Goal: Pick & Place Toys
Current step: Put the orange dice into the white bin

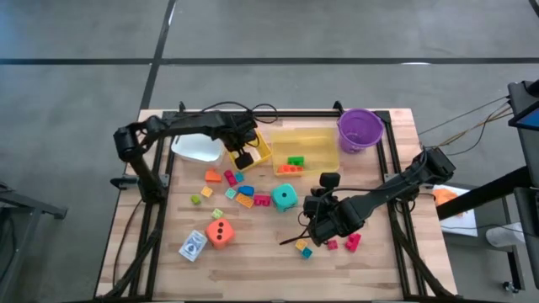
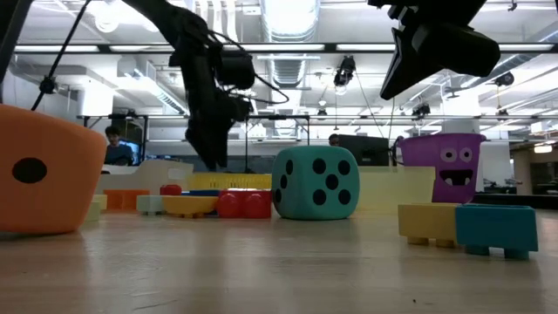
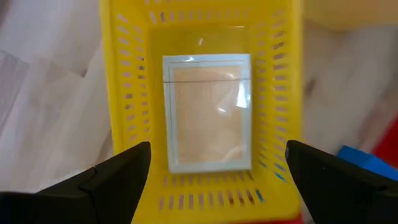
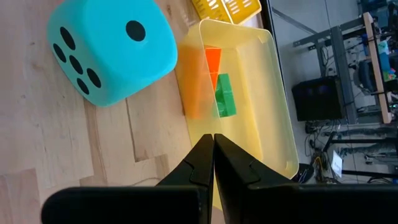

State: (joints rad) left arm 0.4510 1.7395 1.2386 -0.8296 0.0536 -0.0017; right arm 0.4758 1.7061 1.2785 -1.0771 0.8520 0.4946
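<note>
I will next grab the orange die by its dotted sides with my left gripper. Then I can put it away in the white bin.
My left gripper hangs open above the small yellow basket, its fingers on either side and touching nothing. A tan card box with a pale rim lies on the basket's bottom. My right gripper is shut and empty. It hovers over the table right of the teal die, pointing toward the pale yellow bin. That bin holds a green brick and an orange brick. The orange die, another card box and loose bricks rest on the wood.
A purple bucket stands at the far right and a white bin at the far left beside the basket. Yellow, teal and pink bricks lie near my right arm. Bare wood shows along the near edge.
</note>
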